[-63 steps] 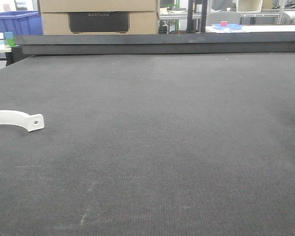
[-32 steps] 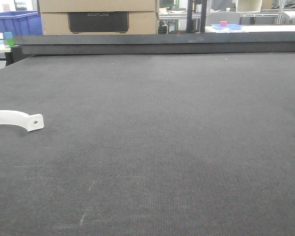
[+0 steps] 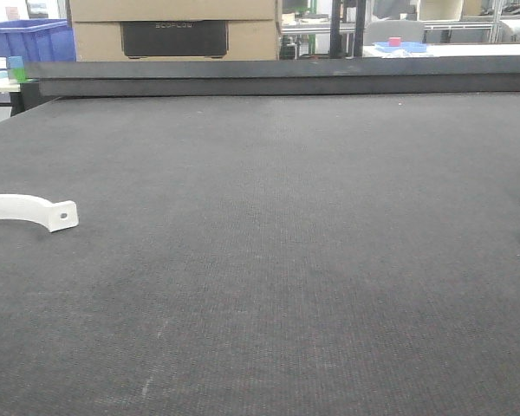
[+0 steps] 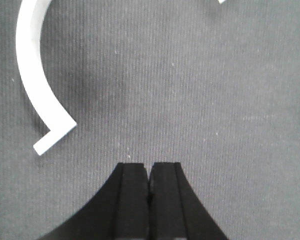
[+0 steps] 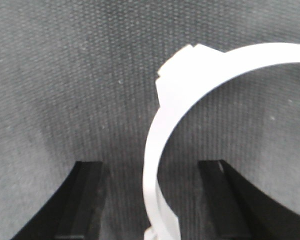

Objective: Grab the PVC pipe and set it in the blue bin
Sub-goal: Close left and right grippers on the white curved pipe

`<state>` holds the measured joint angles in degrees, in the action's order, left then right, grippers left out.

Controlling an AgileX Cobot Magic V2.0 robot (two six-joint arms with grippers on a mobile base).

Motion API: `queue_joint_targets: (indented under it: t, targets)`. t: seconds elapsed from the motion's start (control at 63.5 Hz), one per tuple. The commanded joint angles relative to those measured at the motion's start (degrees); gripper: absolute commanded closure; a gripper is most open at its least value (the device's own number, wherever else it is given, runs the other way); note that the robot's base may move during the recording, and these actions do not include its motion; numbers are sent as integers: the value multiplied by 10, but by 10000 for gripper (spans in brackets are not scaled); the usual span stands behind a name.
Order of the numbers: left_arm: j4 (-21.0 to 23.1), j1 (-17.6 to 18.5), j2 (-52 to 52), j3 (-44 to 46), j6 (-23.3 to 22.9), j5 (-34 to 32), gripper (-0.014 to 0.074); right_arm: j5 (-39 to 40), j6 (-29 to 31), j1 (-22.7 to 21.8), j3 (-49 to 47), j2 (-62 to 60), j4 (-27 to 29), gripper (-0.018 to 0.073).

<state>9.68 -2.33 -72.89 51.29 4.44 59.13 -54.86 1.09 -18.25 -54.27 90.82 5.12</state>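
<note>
The PVC pipe strap must go in the blue bin, so my right gripper should grab its narrow curved arm (image 5: 151,172) next.
A white arched PVC pipe strap (image 3: 22,208) lies on the dark mat at the far left of the front view, its holed tab pointing right. No gripper shows in that view. In the left wrist view a white curved strap (image 4: 30,75) lies up and to the left of my left gripper (image 4: 149,167), which is shut on nothing and well apart from it. In the right wrist view a white arched strap (image 5: 151,157) stands on edge between the fingers of my open right gripper (image 5: 151,167), touching neither finger. A blue bin (image 3: 26,39) stands beyond the table at the back left.
The dark textured mat (image 3: 286,260) covers the whole table, with a raised black rail (image 3: 286,78) along its far edge. A cardboard box (image 3: 173,30) and a small blue tray (image 3: 400,47) sit behind it. A white corner (image 4: 221,1) pokes in at the top of the left wrist view.
</note>
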Motion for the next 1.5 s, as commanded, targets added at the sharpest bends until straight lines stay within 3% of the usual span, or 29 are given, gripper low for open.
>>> queue_joint_targets:
  t: [0.0,0.315,0.425,0.536,0.709,0.851,0.992,1.071,1.181,1.339,1.481]
  targets:
    - [6,2,1,6,0,3,707,7,5,-4,-11,6,0,272]
    - [6,2,1,6,0,3,707,-10,9,-4,-36,43,0,305]
    - [6,2,1,6,0,-3,707,-14,9,-4,-47,43,0,477]
    - [6,2,1,6,0,-27,707,-23,9,-4,-60,43,0,727]
    - [-15,-3,0,20,-15,-26,707,-58,9,-4,-65,31,0,721]
    - [-19,-42,0,38,-19,3,707,-86,9,-4,-65,-10,1,721]
    - [-50,-82,-11,38,-16,-30,707,-100,9,-4,-65,-60,17,721]
    - [-74,-88,-25,42,-4,-42,700,-102,9,-4,-65,-85,41,721]
    - [-77,-79,-61,61,55,-45,604,-98,29,-4,-65,-107,62,721]
    - [-100,-65,-115,87,58,-76,392,-97,29,-4,-65,-109,62,721]
    - [-102,-65,-166,101,58,-79,297,-97,29,-4,-65,-109,62,721]
